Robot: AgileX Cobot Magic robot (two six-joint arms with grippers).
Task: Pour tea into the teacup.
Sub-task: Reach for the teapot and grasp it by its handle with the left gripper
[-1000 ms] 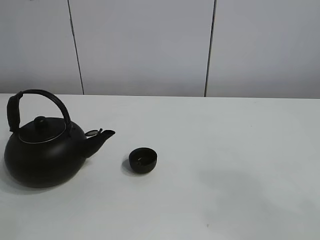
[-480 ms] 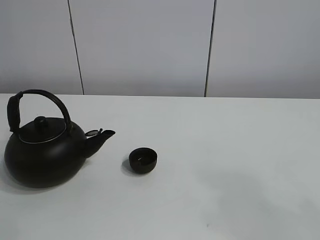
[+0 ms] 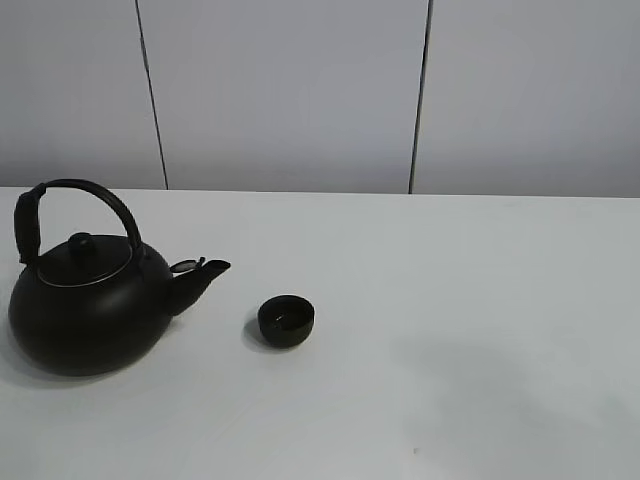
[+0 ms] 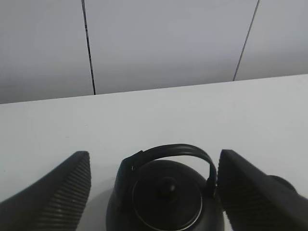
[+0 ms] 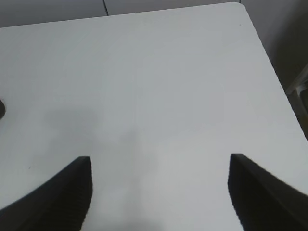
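The black kettle (image 4: 166, 202) has to pour tea into the teacup, so my left gripper should grab it by its arched handle next.
The teacup (image 3: 286, 320), a tiny round black handleless cup, stands upright on the white table (image 3: 460, 290), just right of the spout of the big black kettle (image 3: 88, 312). Neither gripper shows in the exterior high view. In the left wrist view my left gripper (image 4: 154, 155) is open and empty, its fingers (image 4: 53, 197) apart on either side of the kettle (image 4: 166, 202), in front of its arched handle (image 4: 168, 150). My right gripper (image 5: 160, 160) is open and empty over bare table. A dark sliver (image 5: 1, 108) shows at that view's edge; I cannot tell what it is.
The table's far right corner (image 5: 240, 6) and right edge show in the right wrist view, with dark floor beyond. A grey panelled wall (image 3: 300, 90) stands behind the table.
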